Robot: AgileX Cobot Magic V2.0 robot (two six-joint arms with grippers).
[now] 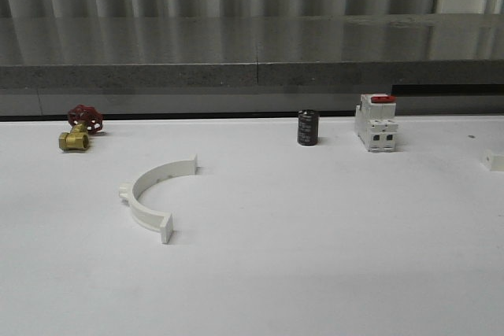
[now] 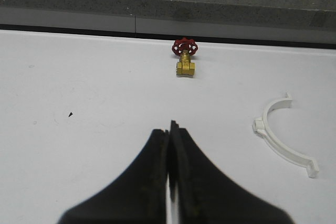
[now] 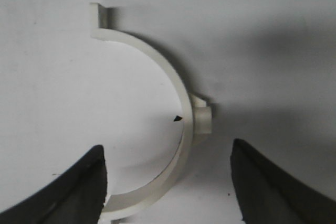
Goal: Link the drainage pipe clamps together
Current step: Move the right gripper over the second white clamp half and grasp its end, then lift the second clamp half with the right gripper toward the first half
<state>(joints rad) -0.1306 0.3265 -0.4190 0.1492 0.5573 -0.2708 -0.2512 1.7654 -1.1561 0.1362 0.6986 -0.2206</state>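
My right gripper's fingers are high above the clamp's band (image 3: 187, 124) and its outer lug (image 3: 202, 120), so it comes down next, and only then closes on the clamp's band.
One white semicircular drainage pipe clamp (image 1: 132, 194) lies flat on the white table, left of centre, its open side facing right. The left wrist view catches it (image 2: 259, 125) off to one side of my left gripper (image 2: 169, 129), which is shut on nothing and hovers over bare table. In the right wrist view, a second white clamp half (image 3: 184, 103) with an outer lug and a flat end tab lies on the table. My right gripper (image 3: 168, 148) is open above it, its band running between the two dark fingers without touching them.
A brass valve with a red handwheel (image 1: 79, 127) (image 2: 185, 59) sits at the back left. A black cylinder (image 1: 308, 127) and a white breaker with a red switch (image 1: 376, 122) stand at the back. The end of the second white clamp half (image 1: 494, 160) is at far right. A grey ledge (image 1: 252, 76) borders the back.
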